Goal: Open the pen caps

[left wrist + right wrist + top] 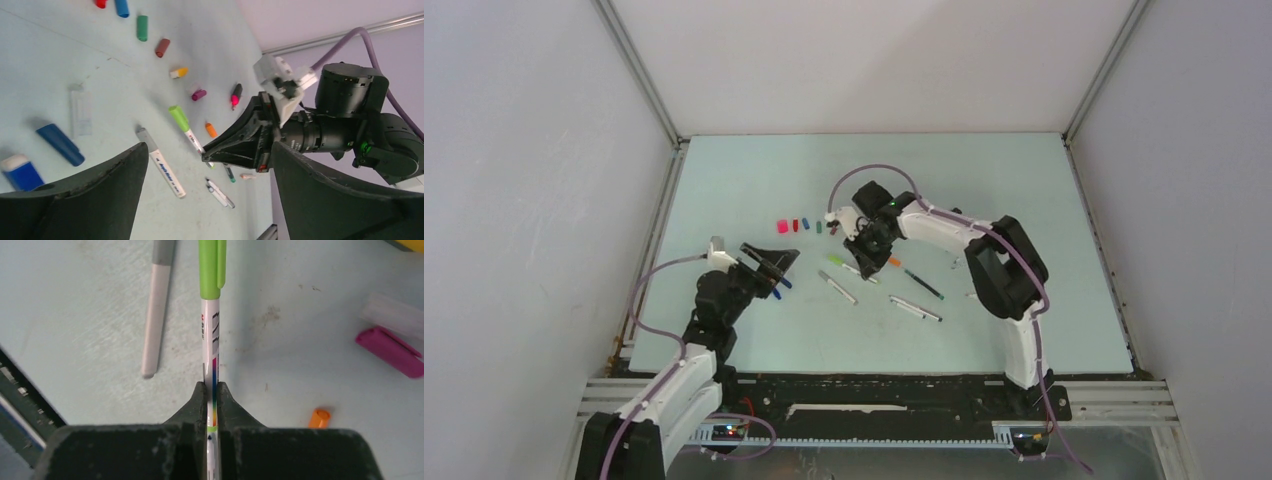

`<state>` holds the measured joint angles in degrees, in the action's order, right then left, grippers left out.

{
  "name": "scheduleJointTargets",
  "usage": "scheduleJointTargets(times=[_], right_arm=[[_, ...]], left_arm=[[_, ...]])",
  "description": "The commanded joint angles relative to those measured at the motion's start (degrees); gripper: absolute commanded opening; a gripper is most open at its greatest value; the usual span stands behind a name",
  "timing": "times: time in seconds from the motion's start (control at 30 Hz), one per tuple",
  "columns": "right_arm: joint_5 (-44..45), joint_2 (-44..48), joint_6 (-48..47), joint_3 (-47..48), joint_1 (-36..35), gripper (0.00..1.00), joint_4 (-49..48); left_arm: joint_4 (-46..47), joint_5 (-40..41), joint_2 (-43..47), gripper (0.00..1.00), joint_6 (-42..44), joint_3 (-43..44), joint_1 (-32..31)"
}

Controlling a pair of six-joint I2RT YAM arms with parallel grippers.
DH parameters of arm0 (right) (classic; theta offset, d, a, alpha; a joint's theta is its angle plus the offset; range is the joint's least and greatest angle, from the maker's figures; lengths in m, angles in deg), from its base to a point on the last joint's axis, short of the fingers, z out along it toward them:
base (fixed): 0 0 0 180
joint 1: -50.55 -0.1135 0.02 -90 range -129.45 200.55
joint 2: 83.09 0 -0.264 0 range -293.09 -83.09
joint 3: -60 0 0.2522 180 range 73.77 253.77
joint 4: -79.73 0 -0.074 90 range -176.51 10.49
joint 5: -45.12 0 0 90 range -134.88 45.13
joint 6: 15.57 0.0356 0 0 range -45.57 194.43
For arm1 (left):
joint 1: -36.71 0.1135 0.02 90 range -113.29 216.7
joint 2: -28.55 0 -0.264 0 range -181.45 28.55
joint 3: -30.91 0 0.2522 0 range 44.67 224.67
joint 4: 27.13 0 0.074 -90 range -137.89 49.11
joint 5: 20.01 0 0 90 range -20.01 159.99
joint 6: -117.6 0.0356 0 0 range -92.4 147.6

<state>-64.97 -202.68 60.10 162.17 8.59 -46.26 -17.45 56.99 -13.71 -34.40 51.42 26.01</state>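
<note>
Next, my left gripper grabs the pen's light-green cap (835, 260) (178, 117) to open it, leaving the pen's white body to my right gripper.
My right gripper (212, 390) is shut on the white barrel of a pen (210, 340) with a light-green cap (212, 270), low over the table; it also shows in the top view (864, 252). My left gripper (769, 262) is open and empty, left of the right one, facing it (210, 150). The green-capped pen (179, 118) is held in the right one. Loose caps lie in a row: pink (783, 227), red (795, 225), blue (805, 223), green (819, 227). An orange cap (319, 418) and a magenta cap (390, 351) lie to the right of the held pen.
A grey-capped pen (837, 287), another white pen (915, 308) and a dark green-ended pen (922, 283) lie in front of the right gripper. A blue cap (60, 144) and a black highlighter (236, 95) lie on the table. White walls stand round the table.
</note>
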Motion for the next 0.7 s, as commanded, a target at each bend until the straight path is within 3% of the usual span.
scheduleJointTargets(times=[0.0, 0.2, 0.43, 0.67], right_arm=[[-12.1, 9.0, 0.8, -1.6, 2.2, 0.00, -1.7], [-22.1, 10.8, 0.8, -2.2, 2.7, 0.00, -1.2], [-25.8, 11.3, 1.1, -1.9, 2.4, 0.00, -0.9], [-26.1, 11.6, 0.9, -1.8, 1.8, 0.00, -0.7]], left_arm=[[11.7, -3.1, -3.7, 0.94, -3.7, -0.6, 0.0], [16.1, -2.2, -9.2, 0.92, -4.2, 2.0, -2.5], [18.3, 0.6, -14.8, 0.88, -4.2, 5.6, -7.2], [16.8, 2.6, -19.2, 0.65, -4.4, 8.2, -10.1]])
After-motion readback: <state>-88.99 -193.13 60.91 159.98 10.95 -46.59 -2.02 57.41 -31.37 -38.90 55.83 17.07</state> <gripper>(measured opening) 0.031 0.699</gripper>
